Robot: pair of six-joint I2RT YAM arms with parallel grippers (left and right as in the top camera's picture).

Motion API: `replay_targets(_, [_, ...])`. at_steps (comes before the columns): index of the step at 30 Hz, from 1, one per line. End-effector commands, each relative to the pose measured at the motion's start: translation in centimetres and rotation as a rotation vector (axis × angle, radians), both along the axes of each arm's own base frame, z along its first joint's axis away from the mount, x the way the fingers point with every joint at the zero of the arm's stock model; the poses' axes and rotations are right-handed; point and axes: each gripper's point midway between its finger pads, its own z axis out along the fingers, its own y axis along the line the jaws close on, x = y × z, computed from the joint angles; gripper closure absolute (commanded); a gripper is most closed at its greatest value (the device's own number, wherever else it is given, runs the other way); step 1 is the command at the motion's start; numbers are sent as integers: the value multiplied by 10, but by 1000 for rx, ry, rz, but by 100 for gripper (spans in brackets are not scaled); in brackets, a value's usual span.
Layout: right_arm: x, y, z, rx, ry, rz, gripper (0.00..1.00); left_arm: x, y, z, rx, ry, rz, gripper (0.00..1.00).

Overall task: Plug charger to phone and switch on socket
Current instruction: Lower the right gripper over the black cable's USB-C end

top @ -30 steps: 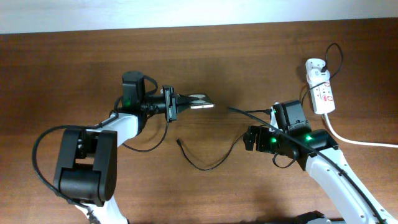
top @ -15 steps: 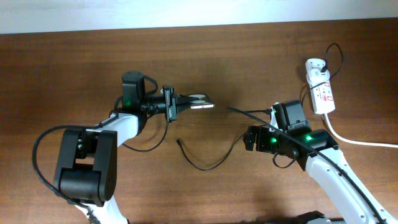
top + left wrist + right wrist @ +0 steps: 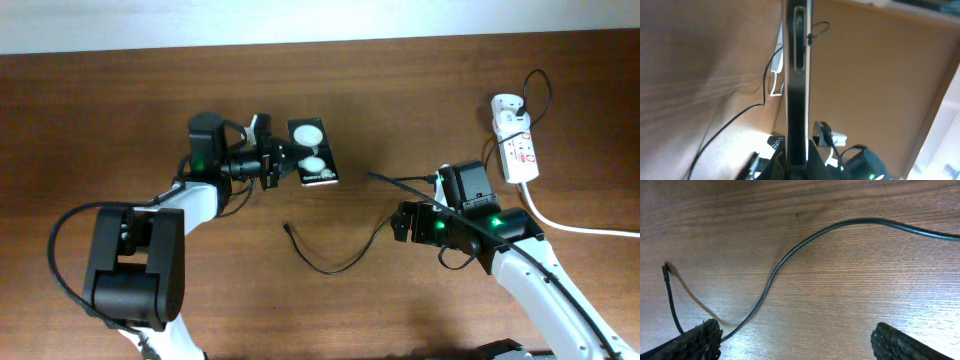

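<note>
My right gripper grips the charger's black cable just behind its connector [image 3: 293,240] next, which leaves the connector's tip free to plug into the phone [image 3: 313,153].
My left gripper [image 3: 277,162] is shut on the black phone [image 3: 313,153] by the middle of one long side and holds it above the table, its face with two white circles turned up. In the left wrist view the phone [image 3: 796,75] shows edge-on between the jaws [image 3: 796,152]. The charger's black cable [image 3: 335,268] loops across the table, its connector tip [image 3: 288,227] lying free below the phone. Its white adapter [image 3: 507,104] sits in the socket strip [image 3: 520,152] at the far right. My right gripper [image 3: 401,222] is open and empty over the cable [image 3: 790,255]; the tip [image 3: 664,269] lies to its left.
The strip's thick white cord [image 3: 580,228] runs off the right edge. The wooden table [image 3: 120,110] ends at a pale wall along the back.
My left wrist has rolled, turning the phone from edge-on to face-up in the overhead view and shifting slightly left. The right arm and cable have not moved.
</note>
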Motion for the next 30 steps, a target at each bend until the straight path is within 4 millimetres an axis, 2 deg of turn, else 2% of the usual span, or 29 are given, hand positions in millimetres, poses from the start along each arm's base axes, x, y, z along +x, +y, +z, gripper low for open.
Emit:
replay_targets(1, [4, -2, 0, -12, -16, -6, 1, 3, 11, 15, -16, -147, -41, 100])
replay_targets(4, [2, 5, 2, 31, -4, 2, 1, 5, 29, 18, -34, -150, -35, 100])
replay_targets(8, [-8, 48, 20, 279, 19, 119, 1, 10, 49, 20, -37, -176, -8, 100])
replay_targets(9, [-5, 51, 23, 299, 6, 130, 1, 12, 54, 20, -36, -177, 4, 100])
replay_targets(13, [-2, 51, 24, 296, -9, 129, 1, 13, 63, 21, -42, -181, 9, 100])
replay_targets(15, [-5, 64, 33, 369, -14, 176, 1, 13, 66, 22, -43, -188, 13, 100])
replay_targets(16, [-5, 79, 39, 390, -43, 229, 3, 14, 67, 21, -41, -188, 16, 100])
replay_targets(18, [-10, 108, 42, 349, -107, 334, 3, 16, 69, 21, -34, -188, 31, 100])
replay_targets(19, [-13, 122, 42, 276, -153, 378, 2, 17, 71, 20, -32, -188, 37, 100])
replay_targets(22, [-22, 148, 50, 72, -291, 449, 2, 21, 80, 20, -28, -188, 64, 100])
replay_targets(25, [-22, 173, 59, -33, -416, 483, 4, 26, 96, 20, -25, -189, 100, 100])
replay_targets(27, [-17, 180, 56, -43, -441, 480, 3, 26, 100, 21, -28, -189, 104, 100])
replay_targets(30, [-30, 194, 56, 38, -402, 541, 1, 22, 100, 22, -41, -190, 83, 100])
